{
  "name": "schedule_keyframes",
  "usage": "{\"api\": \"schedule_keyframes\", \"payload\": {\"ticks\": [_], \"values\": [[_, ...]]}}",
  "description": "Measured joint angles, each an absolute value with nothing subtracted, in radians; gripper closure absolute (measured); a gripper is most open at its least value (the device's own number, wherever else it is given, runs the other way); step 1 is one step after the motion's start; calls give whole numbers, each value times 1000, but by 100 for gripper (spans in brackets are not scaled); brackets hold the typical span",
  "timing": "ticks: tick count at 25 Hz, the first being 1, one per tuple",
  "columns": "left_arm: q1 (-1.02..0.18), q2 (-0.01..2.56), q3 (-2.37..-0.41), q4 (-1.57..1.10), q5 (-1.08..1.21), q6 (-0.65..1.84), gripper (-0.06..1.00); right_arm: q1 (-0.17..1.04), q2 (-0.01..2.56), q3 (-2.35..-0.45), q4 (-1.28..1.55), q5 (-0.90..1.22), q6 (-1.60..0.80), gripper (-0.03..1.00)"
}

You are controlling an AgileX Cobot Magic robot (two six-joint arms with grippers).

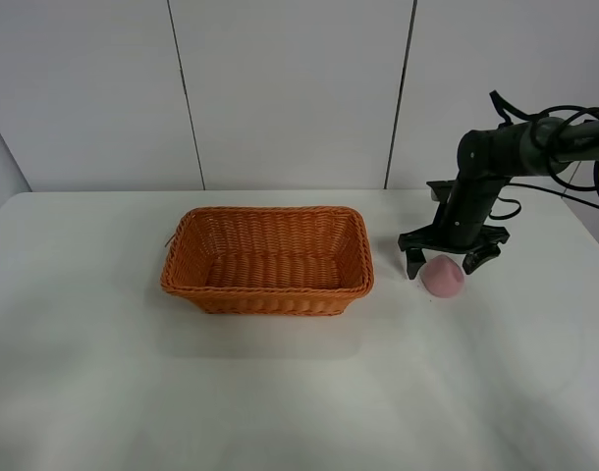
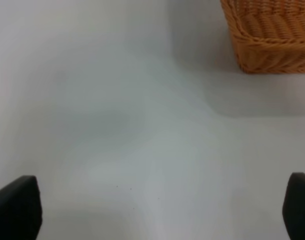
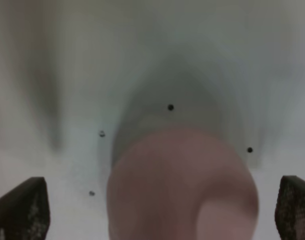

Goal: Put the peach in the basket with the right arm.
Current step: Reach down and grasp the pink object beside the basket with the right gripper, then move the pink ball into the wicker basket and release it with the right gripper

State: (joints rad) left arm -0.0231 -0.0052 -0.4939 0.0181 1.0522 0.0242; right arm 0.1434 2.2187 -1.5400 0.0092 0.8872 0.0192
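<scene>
The peach should go in the wicker basket (image 1: 269, 260), so my right gripper should next grab the rounded sides of the pale pink peach (image 1: 443, 276).
The pale pink peach (image 1: 443, 276) lies on the white table, to the right of the orange-brown wicker basket (image 1: 269, 260). My right gripper (image 1: 447, 259) hangs open just over the peach, one black finger on each side of it. In the right wrist view the peach (image 3: 182, 185) fills the lower middle, blurred, between the two fingertips (image 3: 21, 207) at the frame's corners. The left wrist view shows a corner of the basket (image 2: 270, 35) and my left gripper (image 2: 157, 210) open over bare table, nothing between its fingers. The left arm is out of the high view.
The white table (image 1: 280, 392) runs wide around the basket. A white panelled wall (image 1: 290, 88) stands behind the table. Black cables (image 1: 584, 147) trail from the right arm at the right edge.
</scene>
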Motion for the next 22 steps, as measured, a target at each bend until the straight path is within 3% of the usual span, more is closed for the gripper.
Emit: {"api": "schedule_keyframes", "payload": {"ticks": [6, 8, 13, 14, 22], "values": [[-23, -5, -494, 18, 1052, 24, -4, 143, 2231, -1540, 9, 887, 22, 32], [-23, -5, -494, 18, 1052, 24, -4, 143, 2231, -1540, 7, 889, 35, 43], [-23, -5, -494, 18, 1052, 24, -4, 143, 2228, -1542, 0, 892, 51, 89], [-23, -5, -494, 18, 1052, 24, -4, 143, 2226, -1543, -5, 894, 52, 94], [-23, -5, -494, 18, 1052, 24, -4, 143, 2194, -1642, -10, 1021, 46, 96]]}}
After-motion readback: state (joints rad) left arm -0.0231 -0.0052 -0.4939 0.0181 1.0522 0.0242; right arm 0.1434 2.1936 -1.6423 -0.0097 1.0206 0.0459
